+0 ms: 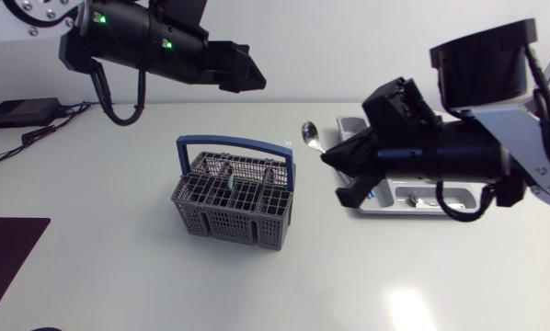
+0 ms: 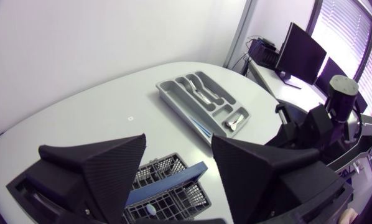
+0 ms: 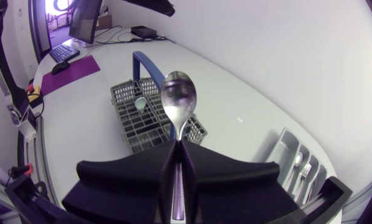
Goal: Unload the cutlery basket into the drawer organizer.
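Observation:
The pale green piece of cutlery has basket sides and grid (image 1: 247, 196) close around it. My left gripper should next grab the piece's upright top end (image 1: 230, 181).
The grey cutlery basket (image 1: 231, 195) with its blue handle (image 1: 235, 144) stands mid-table, a pale-tipped piece (image 1: 232, 184) upright inside it. My right gripper (image 1: 334, 157) is shut on a metal spoon (image 1: 310, 135), held in the air between the basket and the grey drawer organizer (image 1: 411, 199). From the right wrist, the spoon (image 3: 178, 99) sticks bowl-first out of the closed fingers (image 3: 192, 158), with the basket (image 3: 153, 115) ahead. My left gripper (image 1: 246, 77) hangs open high above the basket's back. Through its spread fingers (image 2: 105, 165) I see the basket (image 2: 167, 190) below and the organizer (image 2: 201, 102) beyond.
The organizer holds several pieces of cutlery (image 2: 206, 93) and is largely hidden under my right arm (image 1: 459, 152) in the head view. A black box with cables (image 1: 22, 112) lies at the back left. A dark purple mat (image 1: 6, 257) covers the front left corner.

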Motion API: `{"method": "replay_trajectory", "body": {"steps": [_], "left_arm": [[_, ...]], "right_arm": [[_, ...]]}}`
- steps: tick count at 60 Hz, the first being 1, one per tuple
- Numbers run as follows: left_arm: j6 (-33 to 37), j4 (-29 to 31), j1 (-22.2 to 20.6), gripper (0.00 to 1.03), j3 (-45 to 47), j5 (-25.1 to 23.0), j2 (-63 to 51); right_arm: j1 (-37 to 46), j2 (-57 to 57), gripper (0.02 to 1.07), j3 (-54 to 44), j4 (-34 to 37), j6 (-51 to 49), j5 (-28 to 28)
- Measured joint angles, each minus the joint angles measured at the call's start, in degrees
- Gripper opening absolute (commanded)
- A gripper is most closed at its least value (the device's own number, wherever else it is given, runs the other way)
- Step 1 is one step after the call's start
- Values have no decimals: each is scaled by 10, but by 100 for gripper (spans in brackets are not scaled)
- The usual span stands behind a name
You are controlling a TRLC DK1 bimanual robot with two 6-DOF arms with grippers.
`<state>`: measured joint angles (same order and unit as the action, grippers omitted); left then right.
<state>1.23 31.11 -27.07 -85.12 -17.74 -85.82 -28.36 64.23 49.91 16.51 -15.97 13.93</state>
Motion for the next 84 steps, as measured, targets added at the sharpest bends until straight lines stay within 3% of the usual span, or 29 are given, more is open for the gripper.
{"method": "replay_trajectory", "body": {"steps": [7, 14, 23, 28, 44, 53, 73, 84], "left_arm": [[64, 65, -1, 84, 2, 4, 0], [135, 92, -9, 84, 29, 29, 1], [189, 104, -12, 84, 92, 52, 3], [209, 103, -23, 82, 127, 93, 13], [226, 36, -72, 81, 214, 197, 49], [225, 31, -75, 81, 216, 214, 49], [200, 29, -77, 81, 212, 229, 49], [179, 28, -83, 81, 206, 237, 42]], "right_arm": [[105, -17, 11, -11, 59, -86, 98], [219, -18, 11, -14, 125, -195, 177], [330, -7, 11, -14, 210, -358, 225], [374, 20, 11, -14, 238, -441, 235], [495, 206, 11, 56, 299, -654, 236], [525, 277, 11, 126, 311, -721, 231], [518, 399, 10, 231, 312, -802, 162], [488, 450, 10, 251, 260, -816, 110]]}}
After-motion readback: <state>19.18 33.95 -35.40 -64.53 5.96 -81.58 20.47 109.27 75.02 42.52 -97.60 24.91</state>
